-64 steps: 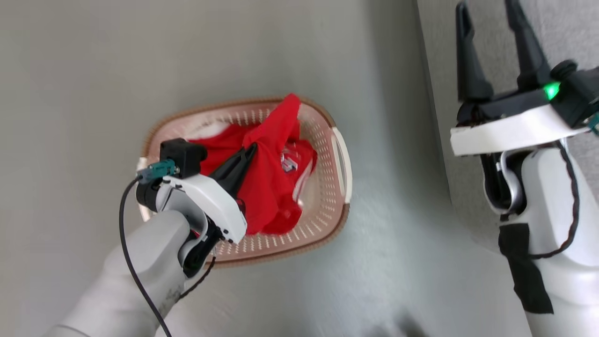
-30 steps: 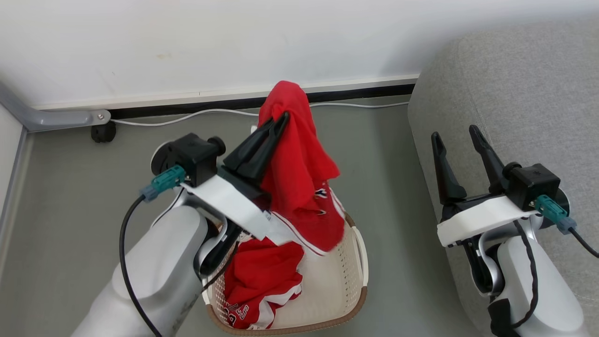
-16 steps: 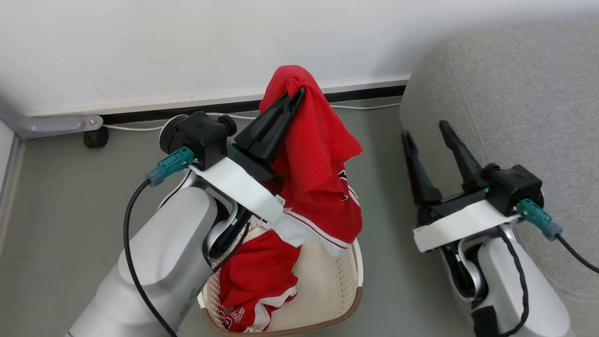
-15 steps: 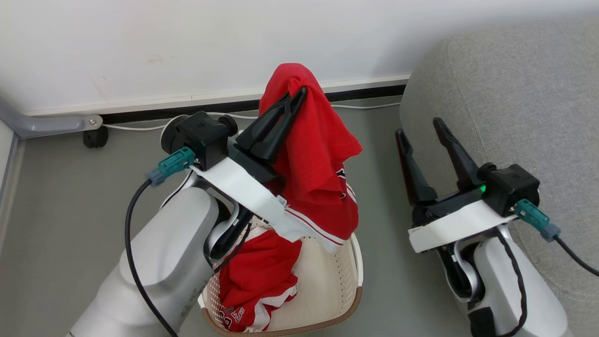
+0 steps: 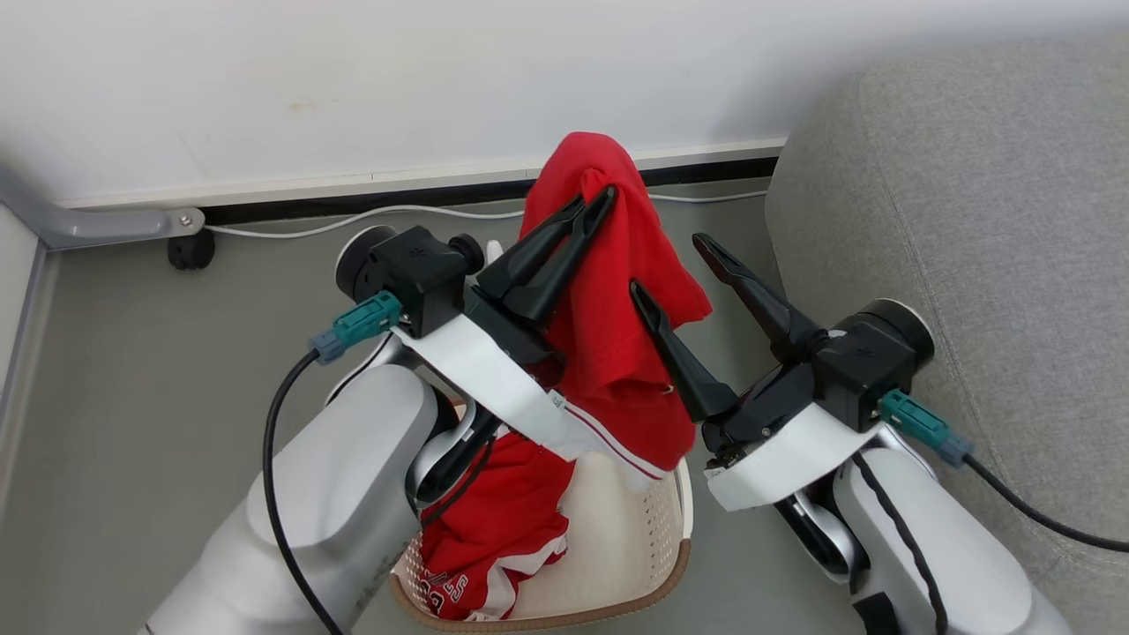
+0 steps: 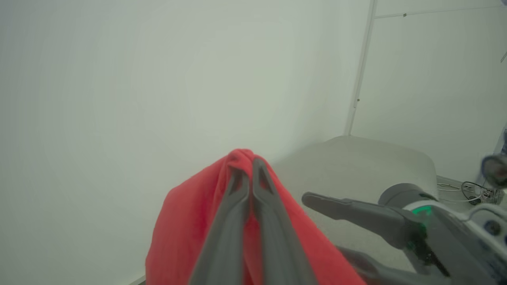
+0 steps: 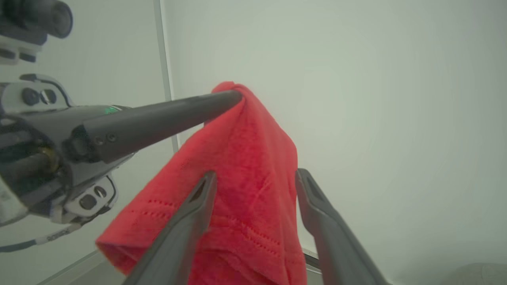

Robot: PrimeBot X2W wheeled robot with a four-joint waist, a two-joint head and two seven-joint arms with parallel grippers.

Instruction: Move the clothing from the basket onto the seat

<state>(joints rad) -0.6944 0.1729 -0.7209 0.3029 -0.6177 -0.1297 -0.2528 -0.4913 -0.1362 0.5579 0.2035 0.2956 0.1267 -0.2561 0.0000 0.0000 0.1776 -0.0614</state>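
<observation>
My right gripper should next grab the red garment by its loose hanging fold (image 5: 664, 284), so that it can carry the garment from the basket onto the seat (image 5: 953, 243).
My left gripper (image 5: 595, 198) is shut on the top of a red garment (image 5: 617, 353), which hangs from it above the basket (image 5: 635, 529). In the left wrist view the shut fingers (image 6: 245, 166) pinch the peak of the red garment (image 6: 178, 229). My right gripper (image 5: 668, 265) is open beside the hanging cloth, one finger against its right side. In the right wrist view its fingers (image 7: 255, 176) stand on either side of the red garment (image 7: 245, 158). A second red garment (image 5: 494, 529) with white trim lies in the basket. The grey sofa (image 5: 970, 220) is at the right.
A white wall with a dark skirting (image 5: 353, 190) and a white cable (image 5: 353, 216) runs along the back. A grey metal leg with a black foot (image 5: 181, 251) stands at the far left. Grey floor (image 5: 132, 397) lies between basket and sofa.
My right gripper has swung left from beside the sofa to the hanging garment, still open. The left gripper has lifted the garment up out of the basket.
</observation>
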